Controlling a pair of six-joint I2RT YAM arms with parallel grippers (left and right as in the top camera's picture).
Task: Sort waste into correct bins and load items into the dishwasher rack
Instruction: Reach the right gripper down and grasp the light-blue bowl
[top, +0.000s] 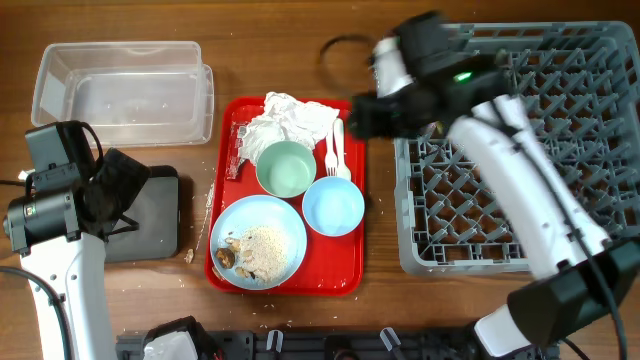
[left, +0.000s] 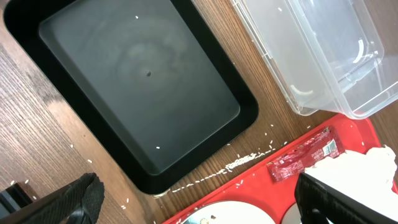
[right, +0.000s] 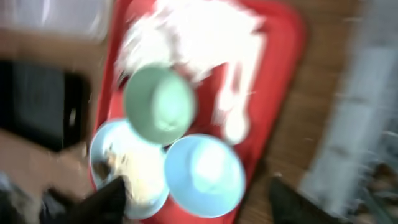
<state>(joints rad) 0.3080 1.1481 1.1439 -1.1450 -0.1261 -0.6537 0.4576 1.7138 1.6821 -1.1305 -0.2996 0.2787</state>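
I need to load the light blue bowl upside down into the dishwasher rack, so my right gripper should next grab the light blue bowl's rim (top: 305, 215) (right: 166, 172) on the plate side.
On the red tray (top: 345, 255) lie crumpled white napkins (top: 290, 122), a pale green bowl (top: 286, 168), a light blue bowl (top: 333, 207), a white fork and spoon (top: 337, 150) and a light blue plate (top: 262, 215) with rice scraps (top: 262, 248). The red-and-clear wrapper (left: 305, 158) lies at the tray's left edge. My left gripper (top: 122, 192) is open and empty over the black tray (left: 143, 87). My right gripper (top: 360, 116) is open and empty above the red tray's far right corner, beside the grey rack (top: 520, 230). The right wrist view is blurred. The yellow cup is out of view.
The clear tub (top: 120, 90) stands at the back left, behind the black tray. Loose rice grains (left: 242, 160) lie on the wood between the black tray and the red tray. A black cable loop (top: 345, 45) is part of my right arm.
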